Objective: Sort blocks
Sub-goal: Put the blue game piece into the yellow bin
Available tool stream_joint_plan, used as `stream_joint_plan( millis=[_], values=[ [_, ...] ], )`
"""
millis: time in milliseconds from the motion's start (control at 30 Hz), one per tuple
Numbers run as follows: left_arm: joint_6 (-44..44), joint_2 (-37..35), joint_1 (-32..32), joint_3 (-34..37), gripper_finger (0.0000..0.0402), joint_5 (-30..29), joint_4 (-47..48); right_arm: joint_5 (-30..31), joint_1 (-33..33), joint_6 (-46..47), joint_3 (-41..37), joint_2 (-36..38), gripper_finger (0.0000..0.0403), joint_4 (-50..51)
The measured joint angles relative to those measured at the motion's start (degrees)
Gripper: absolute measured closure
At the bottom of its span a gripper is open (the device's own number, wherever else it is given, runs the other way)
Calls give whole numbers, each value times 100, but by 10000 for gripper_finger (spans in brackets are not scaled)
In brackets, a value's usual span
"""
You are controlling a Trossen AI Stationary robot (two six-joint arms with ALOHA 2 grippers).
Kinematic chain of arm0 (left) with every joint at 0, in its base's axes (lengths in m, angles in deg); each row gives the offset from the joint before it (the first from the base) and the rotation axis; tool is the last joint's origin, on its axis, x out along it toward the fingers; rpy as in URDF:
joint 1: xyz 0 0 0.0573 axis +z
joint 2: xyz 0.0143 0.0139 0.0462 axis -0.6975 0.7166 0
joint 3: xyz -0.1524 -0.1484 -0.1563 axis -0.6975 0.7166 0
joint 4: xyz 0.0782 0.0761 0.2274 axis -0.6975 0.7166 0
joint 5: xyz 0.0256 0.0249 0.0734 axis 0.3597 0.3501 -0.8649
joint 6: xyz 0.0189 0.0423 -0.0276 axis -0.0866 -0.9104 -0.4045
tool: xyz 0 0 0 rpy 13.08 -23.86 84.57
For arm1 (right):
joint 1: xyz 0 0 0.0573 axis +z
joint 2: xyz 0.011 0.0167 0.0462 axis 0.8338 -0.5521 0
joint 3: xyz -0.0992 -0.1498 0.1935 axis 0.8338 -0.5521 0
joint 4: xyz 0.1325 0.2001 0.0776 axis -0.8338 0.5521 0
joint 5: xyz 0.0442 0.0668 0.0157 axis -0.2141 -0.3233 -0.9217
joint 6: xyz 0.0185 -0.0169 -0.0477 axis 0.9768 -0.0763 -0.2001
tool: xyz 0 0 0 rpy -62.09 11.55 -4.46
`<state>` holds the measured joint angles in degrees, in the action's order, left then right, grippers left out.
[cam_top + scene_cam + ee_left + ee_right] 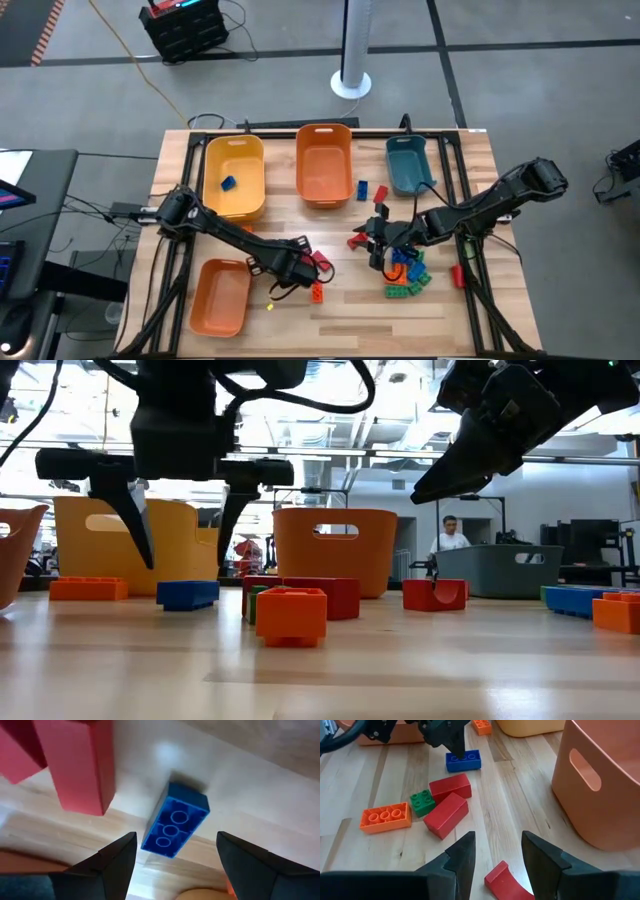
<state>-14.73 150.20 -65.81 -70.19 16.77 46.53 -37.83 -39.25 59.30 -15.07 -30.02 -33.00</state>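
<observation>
My left gripper lowers next before closing on the blue block (175,822). Bare wood shows between fingers and block below in the left wrist view, so closing now would miss.
A blue block (175,820) lies on the wooden table with its hollow underside up. My left gripper (175,865) hangs open over it, pointing steeply down, one finger on each side and not touching; the low view shows the fingertips (145,555) above the block (188,593). Red blocks (75,765) lie beside it. My right gripper (497,855) waits open and empty right of the table's middle (378,245), above a curved red block (505,880). Between the two grippers lie two red blocks (447,800), a green one (422,801) and an orange one (385,816).
Yellow (235,175), orange (324,165) and teal (406,163) bins stand along the far edge, with a blue block (228,183) in the yellow one. Another orange bin (220,295) sits near left. A heap of mixed blocks (405,275) lies under my right arm.
</observation>
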Motion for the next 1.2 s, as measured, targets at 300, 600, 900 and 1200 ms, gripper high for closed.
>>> stream_joint_plan(
  millis=[300, 600, 900, 1200],
  values=[
    [-1016, 47, 40, 0, 134, 154, -257, -2, 0, -3, 0, 0, 228, 2],
    [-1347, 53, 183, 476, 136, 117, -725, -2, 0, -18, 0, 0, 228, 35],
    [-1490, 56, 232, 789, 230, 115, -827, -2, 0, -38, 0, 0, 228, 42],
    [-905, 54, 144, 189, 271, -252, -583, -2, 0, -40, 0, 2, 228, 41]
  ],
)
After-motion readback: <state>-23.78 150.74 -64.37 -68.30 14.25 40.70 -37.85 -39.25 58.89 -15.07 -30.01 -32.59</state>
